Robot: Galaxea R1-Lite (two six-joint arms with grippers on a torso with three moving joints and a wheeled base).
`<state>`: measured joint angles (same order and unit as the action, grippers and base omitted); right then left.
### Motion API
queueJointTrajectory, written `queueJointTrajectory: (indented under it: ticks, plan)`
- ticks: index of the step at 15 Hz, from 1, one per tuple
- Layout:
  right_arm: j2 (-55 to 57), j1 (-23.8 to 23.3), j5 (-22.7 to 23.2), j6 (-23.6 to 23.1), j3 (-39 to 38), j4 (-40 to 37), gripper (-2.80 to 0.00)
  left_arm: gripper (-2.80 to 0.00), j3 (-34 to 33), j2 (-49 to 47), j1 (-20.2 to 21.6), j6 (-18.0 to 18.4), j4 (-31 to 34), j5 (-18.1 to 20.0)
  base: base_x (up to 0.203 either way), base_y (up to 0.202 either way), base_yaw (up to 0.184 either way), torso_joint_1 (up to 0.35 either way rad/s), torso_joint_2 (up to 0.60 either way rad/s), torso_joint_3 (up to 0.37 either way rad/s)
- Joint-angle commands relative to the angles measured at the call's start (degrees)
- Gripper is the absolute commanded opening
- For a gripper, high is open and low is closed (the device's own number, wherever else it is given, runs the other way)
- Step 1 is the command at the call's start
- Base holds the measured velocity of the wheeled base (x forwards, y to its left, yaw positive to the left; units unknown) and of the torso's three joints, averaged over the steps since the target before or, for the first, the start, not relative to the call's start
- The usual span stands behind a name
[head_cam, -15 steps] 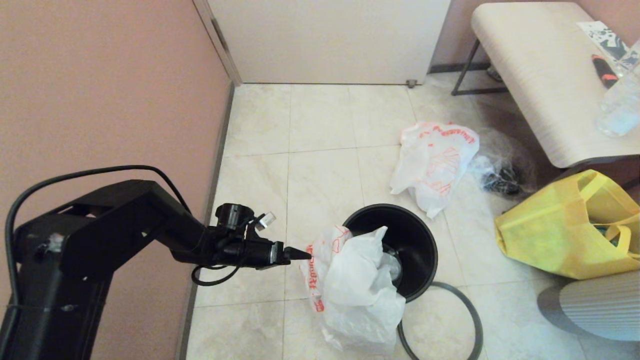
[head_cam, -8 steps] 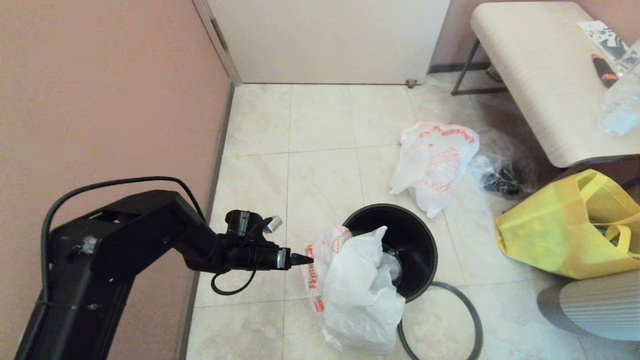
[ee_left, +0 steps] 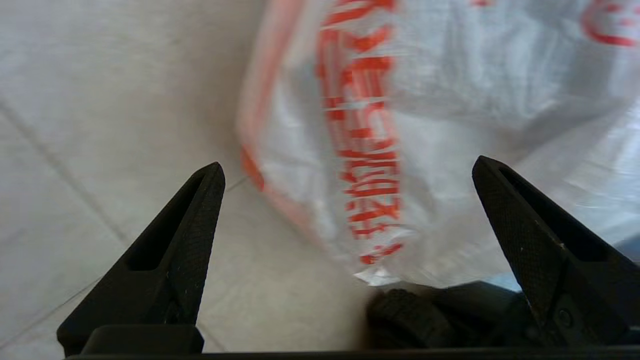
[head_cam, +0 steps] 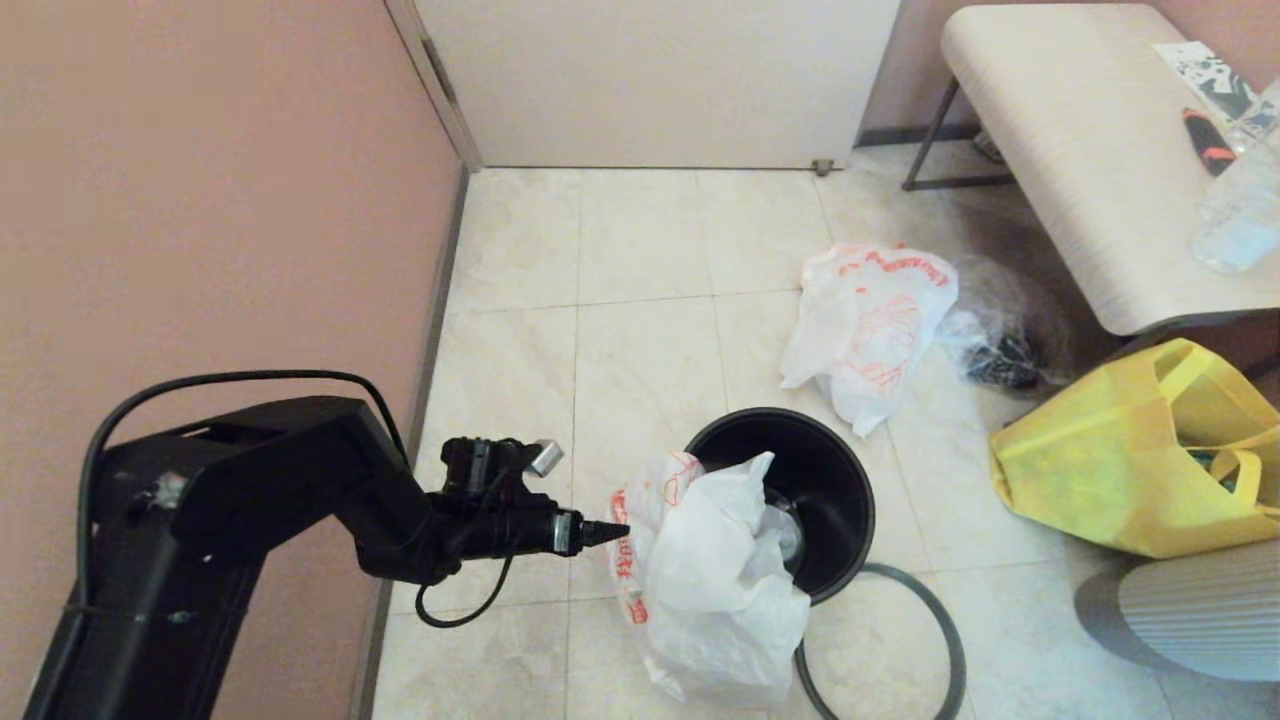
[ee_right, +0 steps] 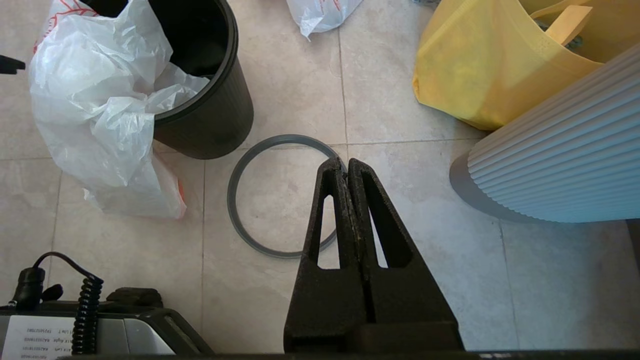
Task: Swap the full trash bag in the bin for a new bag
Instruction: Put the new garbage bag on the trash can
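The white bag drapes limp (head_cam: pixel 726 576) over the bin. I need to pinch the bag next with my left gripper by its red-lettered edge (head_cam: pixel 624 540), where the thin plastic sticks out.
The black bin (head_cam: pixel 835 470) stands on the tiled floor with the limp white new bag (head_cam: pixel 710 570) draped over its left rim. Most of that bag hangs outside, down to the floor. My left gripper (head_cam: pixel 605 533) is open, its tips right at the bag's red-lettered outer side (ee_left: pixel 425 100), nothing held between them (ee_left: pixel 347 166). The grey hoop (head_cam: pixel 940 620) lies flat beside the bin. Another limp white bag (head_cam: pixel 865 330) lies on the floor behind the bin. My right gripper (ee_right: pixel 346 162) hangs shut and empty above the hoop (ee_right: pixel 232 200), near the bin (ee_right: pixel 215 115).
A yellow tote (head_cam: pixel 1120 470) and a clear bag of dark items (head_cam: pixel 1000 350) sit right of the bin. A white ribbed object (head_cam: pixel 1200 610) stands near right, a bench (head_cam: pixel 1080 150) at the back right. The pink wall (head_cam: pixel 200 200) runs close along the left arm.
My left arm has sunk lower and its open gripper has edged a little down and right along the draped bag. The bags, bin and hoop have not moved.
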<state>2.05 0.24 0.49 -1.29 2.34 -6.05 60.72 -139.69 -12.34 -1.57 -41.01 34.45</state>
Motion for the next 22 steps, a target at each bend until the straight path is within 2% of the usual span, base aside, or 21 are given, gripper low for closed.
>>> queueJointTrajectory:
  ticks: [1,3,6,10,14,16,21,22]
  plan:
    - [0.7,0.02,0.04,0.02,-0.01,-0.01,-2.8,0.0,2.86,-1.73,0.46,0.19,0.76,0.3,0.0,0.0,0.0,0.0,0.0,0.0]
    - [-0.3,0.02,0.04,0.01,-0.06,-0.01,-2.8,0.0,4.37,-2.16,0.56,2.2,4.56,0.34,0.0,0.0,0.0,0.0,0.0,0.0]
    - [-0.21,0.02,0.04,-0.47,-0.06,-0.01,-2.8,0.0,3.97,-2.25,-0.31,6.49,5.94,0.35,0.0,0.0,0.0,0.0,0.0,0.0]
    - [-0.3,0.02,0.04,-0.47,0.03,-0.1,-2.8,0.0,7.06,-3.73,-1.39,6.49,6.14,0.41,0.0,0.0,0.0,0.0,0.0,0.0]
    - [-0.3,0.02,0.04,-0.47,0.02,-0.1,-2.8,0.0,12.81,-5.43,-2.42,6.64,12.17,0.27,0.0,0.0,0.0,0.0,0.0,0.0]
    - [-0.3,0.02,0.04,-0.47,-0.06,-0.1,-2.8,0.0,14.83,-6.25,-3.12,6.92,12.61,0.06,0.0,0.0,0.0,0.0,0.0,0.0]
    - [-0.3,0.02,0.03,-0.55,-0.03,-0.1,-2.8,0.0,15.22,-6.65,-3.65,7.16,12.44,-0.7,0.0,0.0,0.0,0.0,0.0,0.0]
    - [-0.27,0.02,-0.01,-0.54,0.03,-0.1,-2.8,0.0,15.22,-6.65,-3.65,8.2,12.48,-0.7,0.0,0.0,0.0,0.0,0.0,0.0]
